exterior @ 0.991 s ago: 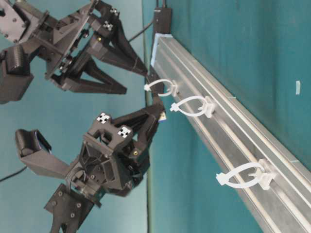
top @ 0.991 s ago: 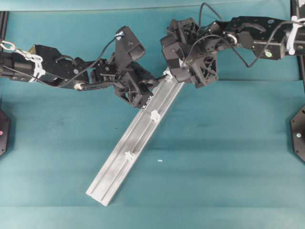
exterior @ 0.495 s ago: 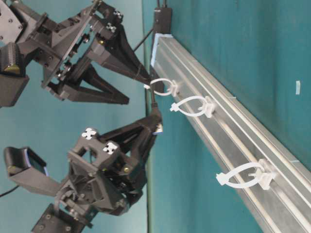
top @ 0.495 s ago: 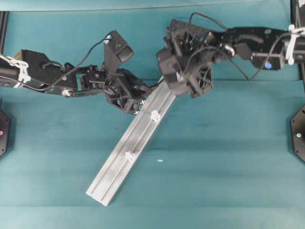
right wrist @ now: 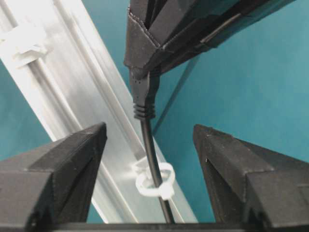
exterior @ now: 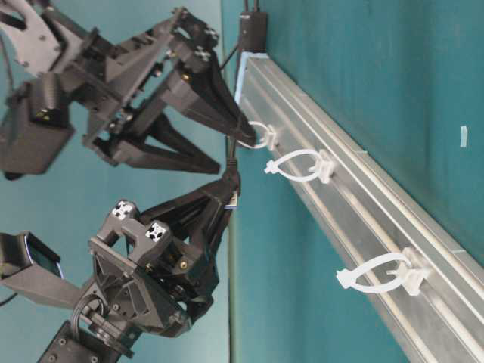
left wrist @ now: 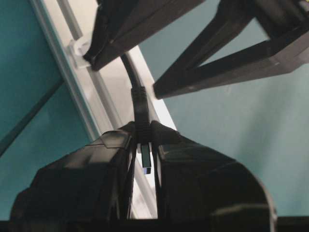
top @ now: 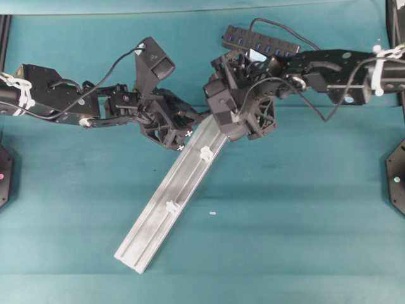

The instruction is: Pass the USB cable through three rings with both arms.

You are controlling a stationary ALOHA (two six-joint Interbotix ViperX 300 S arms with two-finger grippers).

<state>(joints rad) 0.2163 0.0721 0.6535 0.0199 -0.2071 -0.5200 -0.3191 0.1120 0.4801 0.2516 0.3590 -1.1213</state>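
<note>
My left gripper covers the plug, so my right gripper needs to grab the USB cable next by the bare cord between plug and ring.
The USB cable runs through the first white ring at the upper end of the rail. My left gripper is shut on the cable's plug, whose metal tip shows between the jaws. My right gripper is open, with one finger on each side of the cord between that ring and the plug, touching neither. From table level, the right gripper is at the first ring and the left gripper is just below. The second ring and third ring hold no cable.
The silver rail lies diagonally on the teal table, lower left to upper middle. A black multi-port hub sits behind the right arm. Both arms crowd the rail's upper end. A small white scrap lies right of the rail.
My right gripper has moved down and left to the first ring, its jaws now astride the cord and slightly narrower. My left gripper has drawn the plug a little away from the ring.
</note>
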